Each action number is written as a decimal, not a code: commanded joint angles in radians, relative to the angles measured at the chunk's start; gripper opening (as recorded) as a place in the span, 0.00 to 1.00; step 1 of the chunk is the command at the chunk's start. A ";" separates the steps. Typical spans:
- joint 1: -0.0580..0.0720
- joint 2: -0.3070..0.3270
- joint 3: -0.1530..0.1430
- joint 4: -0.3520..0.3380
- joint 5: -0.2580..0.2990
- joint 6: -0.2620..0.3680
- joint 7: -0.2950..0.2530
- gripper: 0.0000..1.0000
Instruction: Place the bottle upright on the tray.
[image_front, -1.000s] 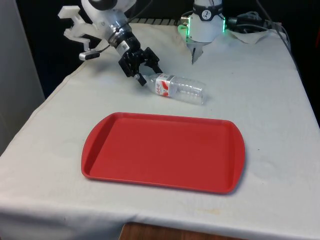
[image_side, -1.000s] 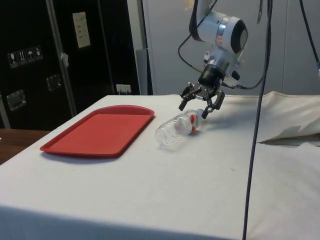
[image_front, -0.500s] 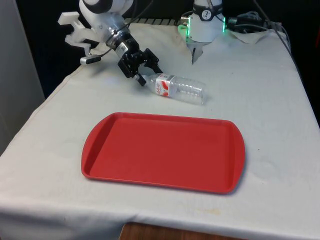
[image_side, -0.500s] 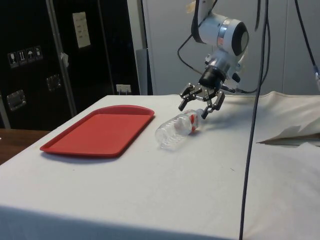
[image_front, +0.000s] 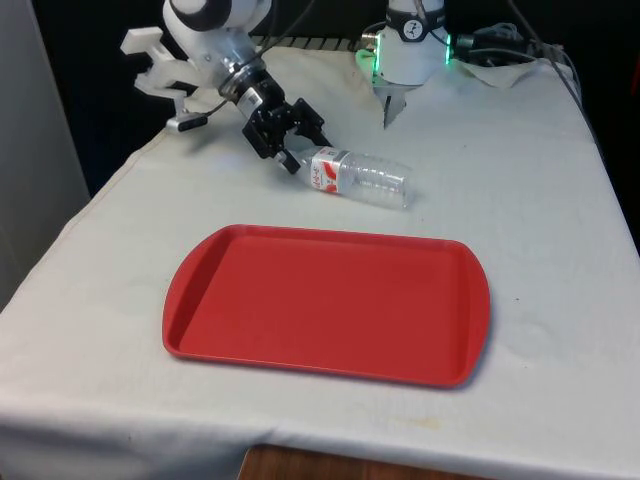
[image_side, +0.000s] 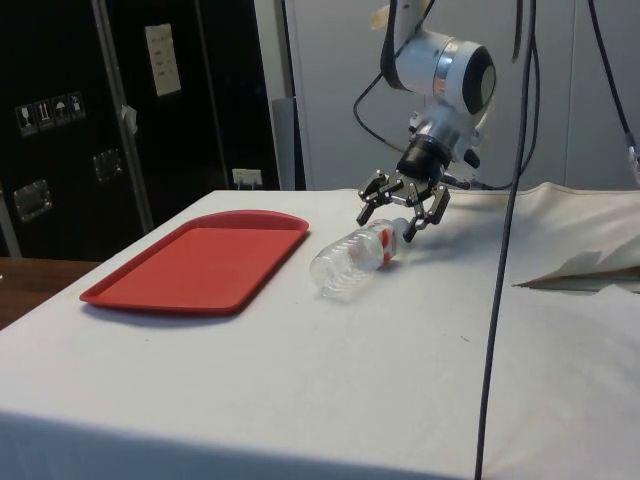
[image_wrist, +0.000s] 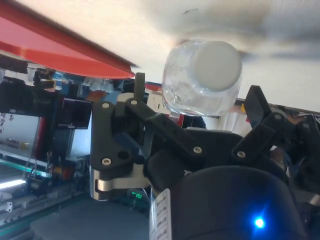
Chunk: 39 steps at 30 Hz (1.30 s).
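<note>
The gripper grabs the bottle around its body at the label next. Then it stands the bottle upright on the tray (image_front: 325, 300).
A clear plastic bottle (image_front: 360, 178) with a red and white label lies on its side on the white cloth, just beyond the red tray (image_front: 325, 300). Its white cap (image_wrist: 216, 62) points at my gripper (image_front: 297, 150), which is open and low over the cloth at the cap end. In the wrist view the two fingers (image_wrist: 139, 86) stand on either side of the cap without touching it. The side view shows the bottle (image_side: 352, 263) between the tray (image_side: 200, 258) and the gripper (image_side: 403, 215). Nothing lies on the tray.
The robot's white base (image_front: 405, 55), lit green, stands at the far end of the table, with bunched cloth and cables (image_front: 505, 50) to the front view's right of it. A dark cable (image_side: 497, 260) hangs in front of the table in the side view.
The gripper has crept a little towards the bottle's cap, to the front view's right, and the wrist has turned slightly. The bottle and the tray have not moved.
</note>
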 joint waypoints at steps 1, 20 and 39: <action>0.001 0.003 0.005 -0.001 0.012 0.005 -0.002 1.00; 0.005 0.010 0.018 0.007 0.021 0.003 0.005 1.00; 0.011 0.010 0.023 0.005 0.027 0.002 0.003 1.00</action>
